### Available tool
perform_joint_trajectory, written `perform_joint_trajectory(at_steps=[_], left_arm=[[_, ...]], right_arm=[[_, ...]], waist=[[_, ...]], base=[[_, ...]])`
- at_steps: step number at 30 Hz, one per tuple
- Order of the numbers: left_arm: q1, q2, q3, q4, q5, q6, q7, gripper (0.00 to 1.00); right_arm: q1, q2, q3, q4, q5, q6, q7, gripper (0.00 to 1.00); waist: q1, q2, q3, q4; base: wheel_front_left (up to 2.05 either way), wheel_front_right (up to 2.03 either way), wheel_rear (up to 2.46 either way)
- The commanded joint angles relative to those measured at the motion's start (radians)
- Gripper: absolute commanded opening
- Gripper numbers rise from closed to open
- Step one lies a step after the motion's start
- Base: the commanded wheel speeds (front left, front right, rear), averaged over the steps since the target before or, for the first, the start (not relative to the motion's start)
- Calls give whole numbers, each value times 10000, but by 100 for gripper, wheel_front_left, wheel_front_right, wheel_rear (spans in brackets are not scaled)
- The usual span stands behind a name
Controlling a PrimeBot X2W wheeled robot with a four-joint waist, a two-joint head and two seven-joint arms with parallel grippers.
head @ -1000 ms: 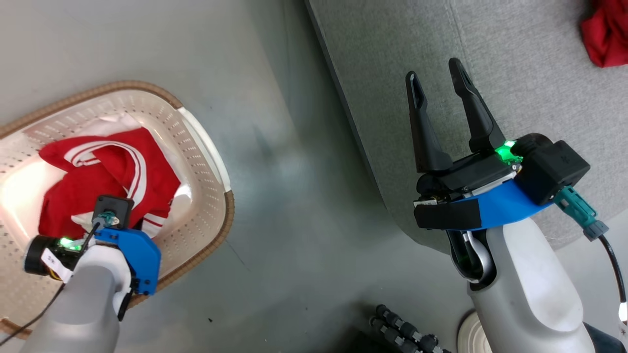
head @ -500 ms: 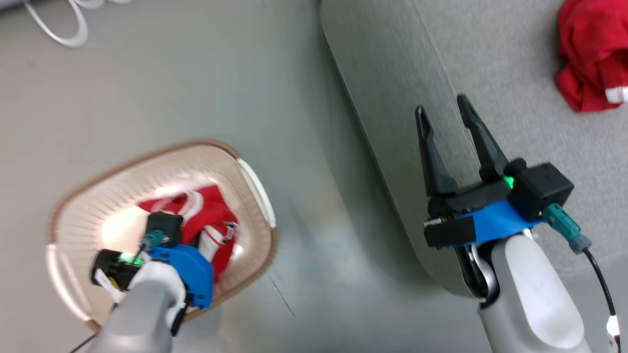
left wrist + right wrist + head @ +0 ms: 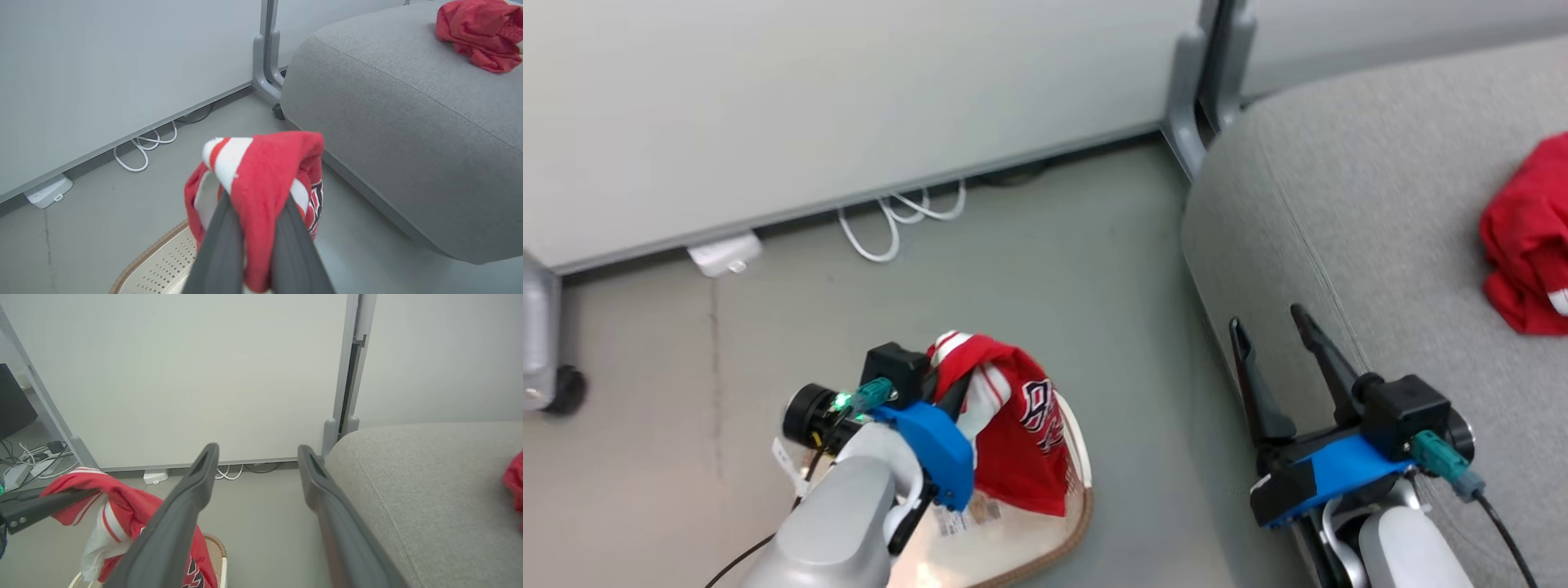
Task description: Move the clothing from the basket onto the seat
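My right gripper grips the striped red garment by its lettered part [image 3: 1040, 410] [image 3: 194, 575] next, which hangs free, as my left gripper's fingers fill the garment's striped end.
My left gripper [image 3: 960, 384] is shut on a red garment with white stripes [image 3: 1021, 433], which hangs from its fingers above the cream basket [image 3: 1072, 523]. In the left wrist view the cloth [image 3: 261, 171] drapes over both dark fingers [image 3: 216, 245], and the basket's brown rim [image 3: 143, 261] lies below. To the right is the grey seat [image 3: 1380, 245], with a second red garment [image 3: 1527, 245] lying crumpled on it. My right gripper [image 3: 1267, 320] is open and holds nothing, over the seat's near left edge. The right wrist view shows the held garment [image 3: 122, 506] at lower left.
A pale wall panel runs along the back, with white cables [image 3: 898, 220] and a white power strip [image 3: 723, 253] at its foot. A grey post [image 3: 1201, 82] stands by the seat's far corner. A caster wheel [image 3: 556, 392] sits at far left. Grey floor separates basket and seat.
The camera has swung upward, bringing the wall into view. My left gripper has lifted the red garment up out of the basket. The right gripper is still open.
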Motion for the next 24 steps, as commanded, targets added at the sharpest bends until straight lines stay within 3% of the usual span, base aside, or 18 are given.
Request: perform_joint_trajectory(at_steps=[1,13,24], left_arm=[[-8,-6,-225,-383,-241,-33,-45,0],[-1098,4,-2094,-2744,-2301,-72,546,0],[-2328,1,-3262,-3737,-3517,386,895,0]], right_arm=[[324,-47,101,-74,76,-3,112,100],[968,-35,883,-190,328,-3,555,100],[794,-26,1199,-91,482,-3,596,100]], waist=[[4,-1,-1093,909],[4,-1,-2257,1515],[4,-1,-2231,1735]], base=[[0,0,0],[0,0,0],[0,0,0]])
